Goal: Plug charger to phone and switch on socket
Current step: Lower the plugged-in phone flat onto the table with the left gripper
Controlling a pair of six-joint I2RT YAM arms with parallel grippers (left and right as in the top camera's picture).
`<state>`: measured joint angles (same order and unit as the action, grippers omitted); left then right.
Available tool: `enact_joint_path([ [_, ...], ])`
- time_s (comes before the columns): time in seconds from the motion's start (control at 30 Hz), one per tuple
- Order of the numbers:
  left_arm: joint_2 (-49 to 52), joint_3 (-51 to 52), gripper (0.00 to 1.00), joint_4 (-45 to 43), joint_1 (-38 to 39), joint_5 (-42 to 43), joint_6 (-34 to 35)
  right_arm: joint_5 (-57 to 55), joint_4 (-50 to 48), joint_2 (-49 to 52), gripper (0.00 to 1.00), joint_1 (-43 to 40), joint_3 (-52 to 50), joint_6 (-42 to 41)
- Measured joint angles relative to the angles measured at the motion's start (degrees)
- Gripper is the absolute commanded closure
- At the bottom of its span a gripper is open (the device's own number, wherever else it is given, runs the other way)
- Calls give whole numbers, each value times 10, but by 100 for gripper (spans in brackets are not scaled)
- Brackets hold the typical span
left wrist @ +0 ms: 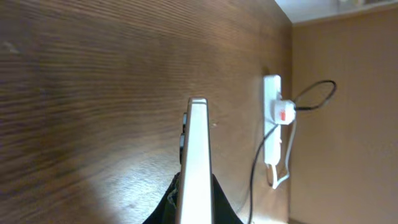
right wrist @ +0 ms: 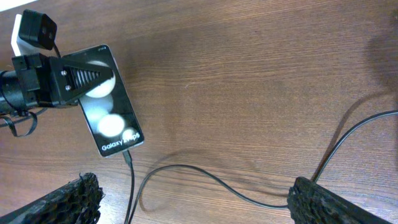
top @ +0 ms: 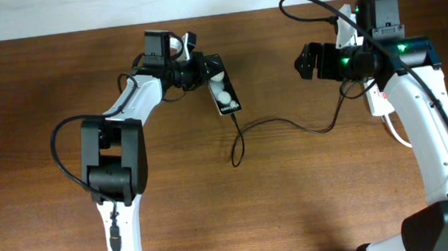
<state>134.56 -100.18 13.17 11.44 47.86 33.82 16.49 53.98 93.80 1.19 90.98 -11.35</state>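
Observation:
The black phone's lower end hangs above the tabletop, its cable dangling, so the phone comes down next, before my left gripper opens.
My left gripper is shut on the upper end of the black phone and holds it at the table's far middle. In the right wrist view the phone shows white spots and white text. In the left wrist view it stands edge-on. The charger's thin black cable meets the phone's lower end with its plug tip, loops on the table and runs right. The white socket strip carries a white adapter block with a red mark. My right gripper is open and empty, right of the phone.
The brown wooden table has its far edge against a pale wall. The strip's thick white cord trails by the right arm, which hides most of the strip in the overhead view. A slack cable loop lies below the phone.

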Motion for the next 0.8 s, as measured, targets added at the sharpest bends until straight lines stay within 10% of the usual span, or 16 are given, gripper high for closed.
enact_joint_path([
  [0.8, 0, 0, 100, 68, 49, -10, -43, 3, 0, 0, 1, 0, 0, 8],
])
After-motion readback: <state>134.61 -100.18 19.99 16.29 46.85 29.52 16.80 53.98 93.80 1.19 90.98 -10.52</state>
